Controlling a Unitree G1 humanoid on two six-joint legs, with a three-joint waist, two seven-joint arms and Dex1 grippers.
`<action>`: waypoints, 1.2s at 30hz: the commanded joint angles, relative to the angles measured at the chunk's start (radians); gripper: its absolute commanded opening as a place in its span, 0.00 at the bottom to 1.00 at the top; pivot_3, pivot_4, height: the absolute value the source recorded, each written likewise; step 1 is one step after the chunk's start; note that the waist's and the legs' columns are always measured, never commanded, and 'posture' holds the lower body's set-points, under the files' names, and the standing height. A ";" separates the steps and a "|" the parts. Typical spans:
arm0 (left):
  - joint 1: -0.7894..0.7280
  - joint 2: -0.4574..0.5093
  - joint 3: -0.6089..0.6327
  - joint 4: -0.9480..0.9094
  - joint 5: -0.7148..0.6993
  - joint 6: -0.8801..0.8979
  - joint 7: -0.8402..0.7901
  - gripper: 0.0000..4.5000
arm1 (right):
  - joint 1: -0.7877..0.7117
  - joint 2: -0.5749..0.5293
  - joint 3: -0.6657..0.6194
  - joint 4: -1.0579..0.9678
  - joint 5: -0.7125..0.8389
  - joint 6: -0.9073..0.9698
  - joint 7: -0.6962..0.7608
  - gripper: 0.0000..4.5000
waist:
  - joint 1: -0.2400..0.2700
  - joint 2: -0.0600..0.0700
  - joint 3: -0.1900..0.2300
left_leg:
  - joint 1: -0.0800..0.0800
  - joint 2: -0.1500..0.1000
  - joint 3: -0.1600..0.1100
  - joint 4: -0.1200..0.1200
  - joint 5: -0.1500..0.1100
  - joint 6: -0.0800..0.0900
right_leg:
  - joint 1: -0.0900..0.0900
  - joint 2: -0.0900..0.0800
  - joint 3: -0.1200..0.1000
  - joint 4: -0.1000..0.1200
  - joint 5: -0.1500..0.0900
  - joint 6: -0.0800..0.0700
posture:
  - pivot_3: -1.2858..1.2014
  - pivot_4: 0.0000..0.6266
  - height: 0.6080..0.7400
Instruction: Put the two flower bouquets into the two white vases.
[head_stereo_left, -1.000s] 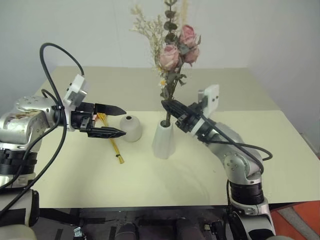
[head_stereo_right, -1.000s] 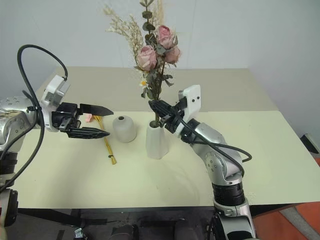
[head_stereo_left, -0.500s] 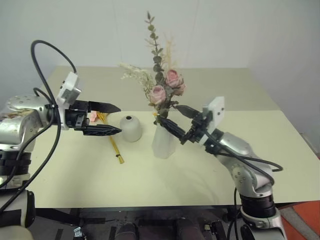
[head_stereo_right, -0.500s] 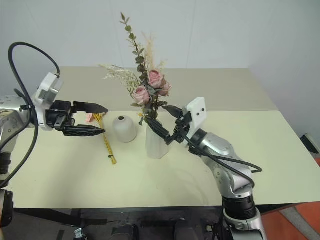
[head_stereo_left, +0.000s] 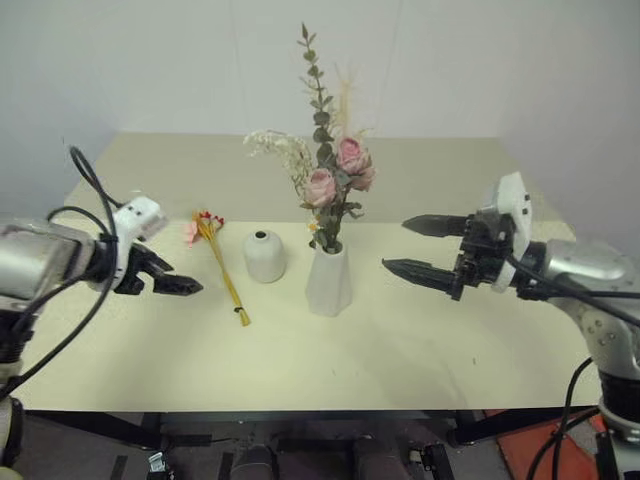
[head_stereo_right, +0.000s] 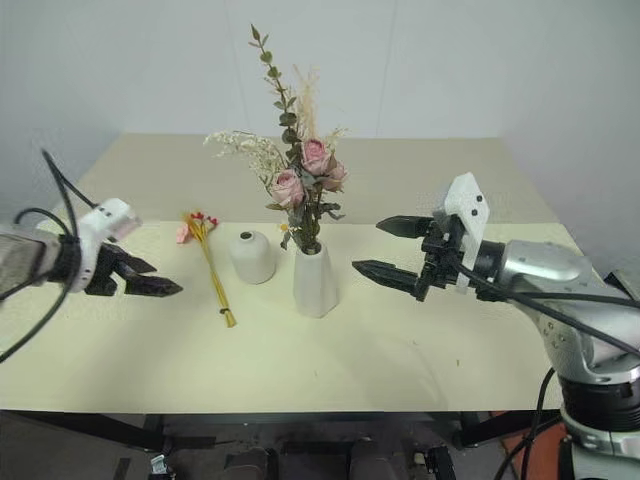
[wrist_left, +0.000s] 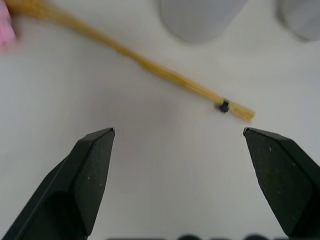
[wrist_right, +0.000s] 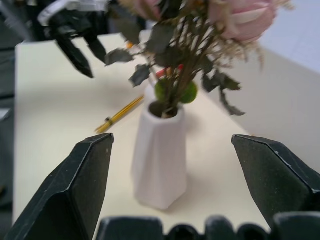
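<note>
The left gripper grabs the bouquet by its yellow stems next, since delicate petals and dried heads crowd the top of the slim bouquet (head_stereo_left: 222, 272).
The bushy bouquet (head_stereo_left: 326, 185) with pink roses stands upright in the taller faceted white vase (head_stereo_left: 328, 281) at mid-table. To its left sits the short round white vase (head_stereo_left: 265, 256) with nothing in it. The slim bouquet (head_stereo_left: 222, 272) with yellow-orange stems lies flat on the table left of that vase. My right gripper (head_stereo_left: 395, 246) hovers open and empty to the right of the taller vase, pointing at it. My left gripper (head_stereo_left: 182, 286) is low on the left, tilted down, open and empty (wrist_left: 178, 131), just short of the slim bouquet's stem ends (wrist_left: 200, 92).
The cream table (head_stereo_left: 400, 345) has bare surface in front of and to the right of the vases. A pale wall stands behind the table's far edge. A black cable (head_stereo_left: 85, 175) loops over my left arm.
My right gripper opened, let go of the bushy bouquet and drew back to the right; the bouquet settled down into the taller vase. My left gripper sank, moved left and tipped downward.
</note>
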 joint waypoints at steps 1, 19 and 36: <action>-0.085 -0.077 -0.021 0.085 0.049 0.093 0.111 1.00 | -0.053 -0.048 0.031 0.038 -0.014 -0.063 0.143 0.99 | 0.006 0.000 0.000 | 0.000 0.000 0.000 0.000 0.000 0.000 | 0.000 0.000 0.000 0.000 0.000 0.000 | 0.52 0.24 1.00; -0.292 -0.319 -0.020 0.434 0.139 0.006 0.288 1.00 | -0.065 -0.065 0.023 0.061 -0.052 -0.112 0.235 0.99 | 0.016 -0.002 0.002 | -0.003 -0.001 -0.001 0.001 0.000 0.000 | -0.001 0.000 0.001 -0.001 0.001 0.000 | 0.52 0.24 1.00; -0.483 -0.498 0.058 0.851 0.219 -0.080 0.448 1.00 | -0.086 -0.093 0.013 0.086 -0.058 -0.111 0.260 0.99 | 0.019 -0.002 0.002 | -0.003 -0.002 -0.001 0.003 0.001 -0.001 | 0.000 0.000 0.001 0.000 0.000 0.002 | 0.52 0.24 1.00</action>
